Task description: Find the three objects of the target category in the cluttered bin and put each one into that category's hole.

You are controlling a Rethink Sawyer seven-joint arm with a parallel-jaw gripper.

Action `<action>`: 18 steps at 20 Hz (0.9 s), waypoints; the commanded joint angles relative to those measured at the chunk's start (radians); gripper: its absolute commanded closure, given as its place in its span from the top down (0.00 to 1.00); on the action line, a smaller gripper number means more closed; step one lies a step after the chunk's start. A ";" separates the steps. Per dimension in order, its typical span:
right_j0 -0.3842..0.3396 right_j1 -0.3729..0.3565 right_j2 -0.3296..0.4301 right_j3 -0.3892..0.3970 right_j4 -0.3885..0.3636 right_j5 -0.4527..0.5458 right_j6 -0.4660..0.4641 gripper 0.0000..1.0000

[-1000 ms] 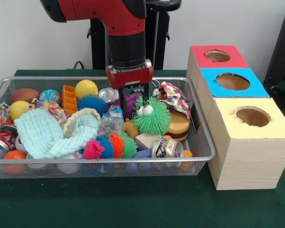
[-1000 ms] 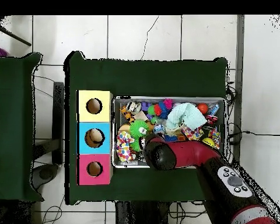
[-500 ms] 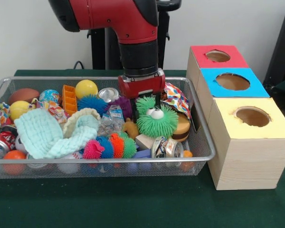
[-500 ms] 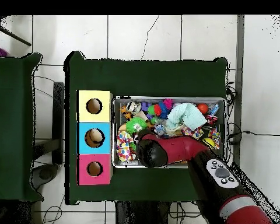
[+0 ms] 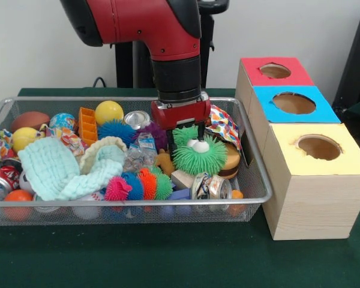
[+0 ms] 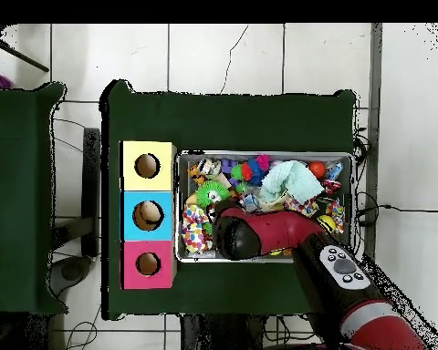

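Observation:
My gripper grabs the green toy by its spiky body (image 5: 198, 157) next, to search the cluttered bin.
A green spiky toy with googly eyes (image 5: 198, 157) lies at the right of the wire bin (image 5: 261, 180), resting against a burger-shaped toy (image 5: 229, 161). My gripper (image 5: 185, 139) is pressed down onto the green toy's top, open, with one finger on either side of its spikes. Other spiky balls lie in the bin: blue (image 5: 116, 129), purple (image 5: 155, 133), pink (image 5: 117, 188) and orange (image 5: 147, 183). In the overhead view the arm (image 6: 268, 232) hides the gripper, and the green toy (image 6: 211, 193) peeks out beside it.
Red (image 5: 252, 66), blue (image 5: 264, 99) and yellow (image 5: 288, 156) boxes with round holes stand right of the bin. A mint cloth (image 5: 60, 171), yellow ball (image 5: 108, 111), cans (image 5: 210, 186) and a colourful wrapper (image 5: 223, 123) crowd the bin.
The arm moved right from the purple ball to the green toy and came down onto it. The green toy tipped and shifted slightly, its eyes now facing upward.

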State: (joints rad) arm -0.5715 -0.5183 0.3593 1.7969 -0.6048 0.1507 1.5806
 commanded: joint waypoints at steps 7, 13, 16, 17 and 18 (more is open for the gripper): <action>0.143 -0.007 -0.064 -0.018 0.092 -0.081 0.230 1.00; 0.245 0.017 -0.135 0.023 0.192 -0.184 0.303 1.00; 0.310 0.014 -0.206 0.030 0.246 -0.252 0.316 0.00; 0.324 0.012 -0.223 0.036 0.260 -0.265 0.317 0.00; 0.334 0.011 -0.236 0.041 0.274 -0.280 0.311 0.00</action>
State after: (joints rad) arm -0.3085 -0.5552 0.2168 1.7973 -0.4268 -0.0263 1.5808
